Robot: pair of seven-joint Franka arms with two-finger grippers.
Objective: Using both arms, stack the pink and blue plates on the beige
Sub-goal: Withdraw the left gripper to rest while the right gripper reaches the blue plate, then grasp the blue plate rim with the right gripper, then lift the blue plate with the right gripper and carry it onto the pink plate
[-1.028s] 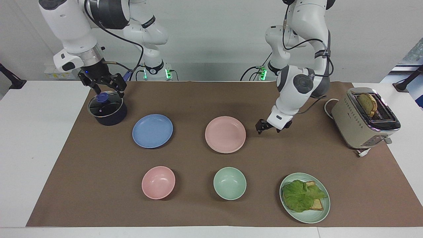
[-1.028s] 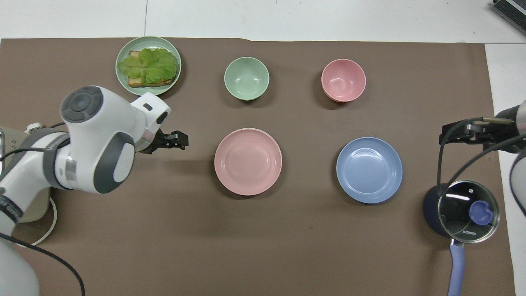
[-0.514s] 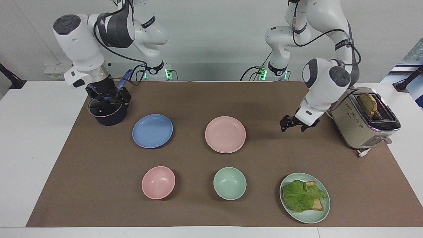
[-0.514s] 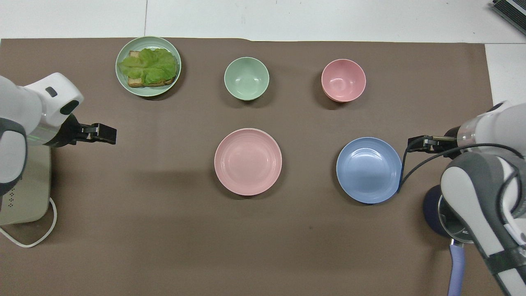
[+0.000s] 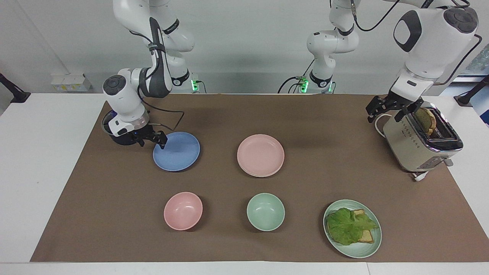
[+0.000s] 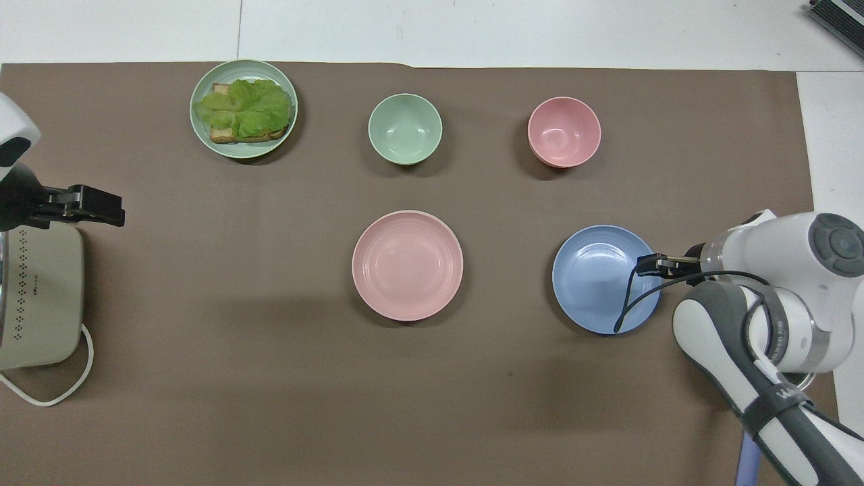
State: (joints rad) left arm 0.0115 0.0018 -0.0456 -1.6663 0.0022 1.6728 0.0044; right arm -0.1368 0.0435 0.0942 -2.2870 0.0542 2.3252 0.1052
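I need to grab the blue plate (image 6: 605, 279) by its rim (image 6: 653, 301) with my right gripper next, so that I can stack it onto the pink plate.
The blue plate (image 5: 176, 151) (image 6: 605, 279) lies on the brown mat toward the right arm's end. My right gripper (image 5: 152, 142) (image 6: 646, 264) is low at that plate's rim, on the side toward the pot, and its fingers stand apart. The pink plate (image 5: 260, 154) (image 6: 408, 264) lies mid-table on the mat. My left gripper (image 5: 384, 111) (image 6: 101, 206) hangs open and empty in the air by the toaster.
A dark pot (image 5: 119, 139) sits next to the right gripper, mostly hidden by the arm. A toaster (image 5: 420, 137) with bread stands at the left arm's end. Farther from the robots are a pink bowl (image 5: 183, 211), a green bowl (image 5: 265, 211) and a green plate (image 5: 352, 228) with lettuce toast.
My right gripper came down from over the pot's lid to the blue plate's rim. My left gripper drew away from beside the pink plate and rose toward the toaster.
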